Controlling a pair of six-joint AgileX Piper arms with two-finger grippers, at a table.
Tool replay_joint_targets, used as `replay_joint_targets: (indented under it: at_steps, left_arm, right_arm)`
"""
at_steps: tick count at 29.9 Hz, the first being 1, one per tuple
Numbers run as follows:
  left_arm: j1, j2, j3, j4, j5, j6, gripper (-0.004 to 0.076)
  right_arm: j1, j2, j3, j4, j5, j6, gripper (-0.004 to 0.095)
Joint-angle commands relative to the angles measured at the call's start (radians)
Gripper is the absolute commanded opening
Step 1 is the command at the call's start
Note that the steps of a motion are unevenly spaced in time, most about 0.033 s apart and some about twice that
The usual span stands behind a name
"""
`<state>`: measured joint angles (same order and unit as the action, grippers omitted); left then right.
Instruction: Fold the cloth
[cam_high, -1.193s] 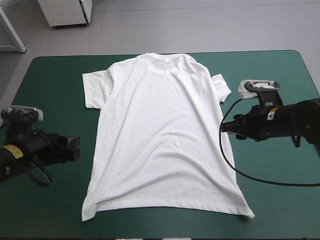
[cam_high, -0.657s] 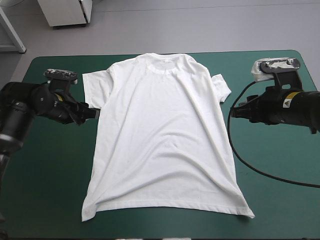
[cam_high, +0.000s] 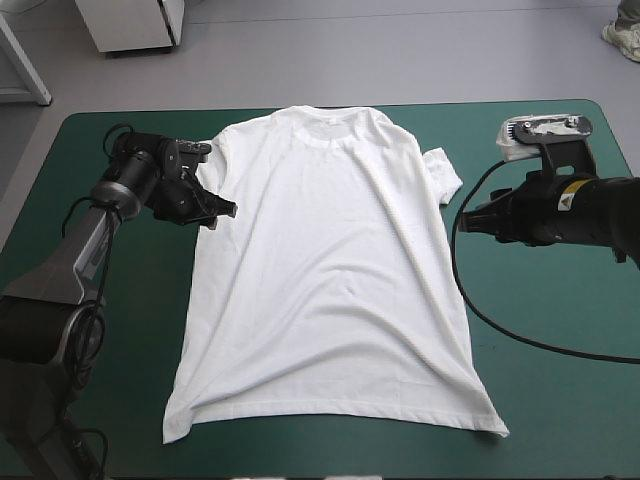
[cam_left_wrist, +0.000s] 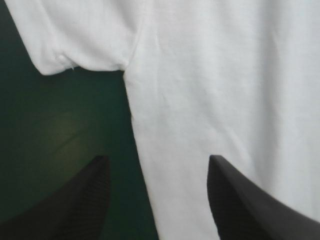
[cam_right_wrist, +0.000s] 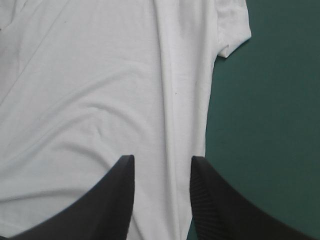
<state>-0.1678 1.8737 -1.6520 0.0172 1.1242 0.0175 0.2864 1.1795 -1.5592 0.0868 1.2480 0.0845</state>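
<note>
The T-shirt lies with its body spread flat, so my left gripper should next grab its side edge just below the sleeve (cam_high: 206, 228) (cam_left_wrist: 146, 170) to fold it.
The white T-shirt (cam_high: 325, 270) lies spread flat on the teal-green table, collar toward the far edge and hem toward the near edge. My left gripper (cam_high: 222, 208) hovers open at the shirt's left armpit. In the left wrist view the left gripper (cam_left_wrist: 159, 162) straddles the T-shirt's (cam_left_wrist: 225, 75) side edge, with the sleeve (cam_left_wrist: 75, 35) ahead of it. My right gripper (cam_high: 468, 222) is open at the shirt's right side, just below the right sleeve (cam_high: 442, 175). In the right wrist view the right gripper (cam_right_wrist: 162, 160) stands over the T-shirt (cam_right_wrist: 100, 90) near its side edge, holding nothing.
The teal-green cover (cam_high: 100, 400) shows as wide bare bands to the left and right of the shirt and as a narrow strip along the near edge. The right sleeve (cam_right_wrist: 232, 30) lies slightly bunched ahead of the right gripper.
The left arm has swung from the table's left side, near the front, up and inward to the shirt's left armpit. The right arm first moved slightly farther back, then held.
</note>
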Motion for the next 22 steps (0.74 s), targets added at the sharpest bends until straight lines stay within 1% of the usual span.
replay_joint_targets:
  at_steps: [1, 8, 13, 19, 20, 21, 22]
  left_arm:
    - [0.005, 0.0, -0.058, 0.038, 0.004, -0.031, 0.0419]
    - [0.044, 0.066, -0.058, 0.002, -0.001, -0.041, 0.0419]
    - [0.046, 0.093, -0.058, -0.036, -0.034, -0.04, 0.0419]
    - [0.046, 0.136, -0.058, -0.055, -0.039, -0.04, 0.0419]
    - [0.046, 0.142, -0.058, -0.055, -0.039, -0.04, 0.0413]
    - [0.046, 0.146, -0.058, -0.055, -0.039, -0.04, 0.0388]
    - [0.046, 0.152, -0.058, -0.055, -0.039, -0.04, 0.0344]
  right_arm:
    - [0.0, -0.014, -0.025, -0.002, -0.03, -0.009, 0.0349]
    - [0.0, -0.014, -0.025, -0.01, -0.03, -0.009, 0.0349]
    - [0.0, -0.014, -0.025, -0.035, -0.03, -0.009, 0.0349]
    - [0.0, -0.01, -0.025, -0.039, -0.03, -0.009, 0.0345]
    - [0.0, -0.011, -0.025, -0.039, -0.03, -0.009, 0.0345]
    - [0.0, -0.008, -0.025, -0.039, -0.03, -0.009, 0.0345]
    - [0.0, -0.004, -0.025, -0.039, -0.03, -0.009, 0.0345]
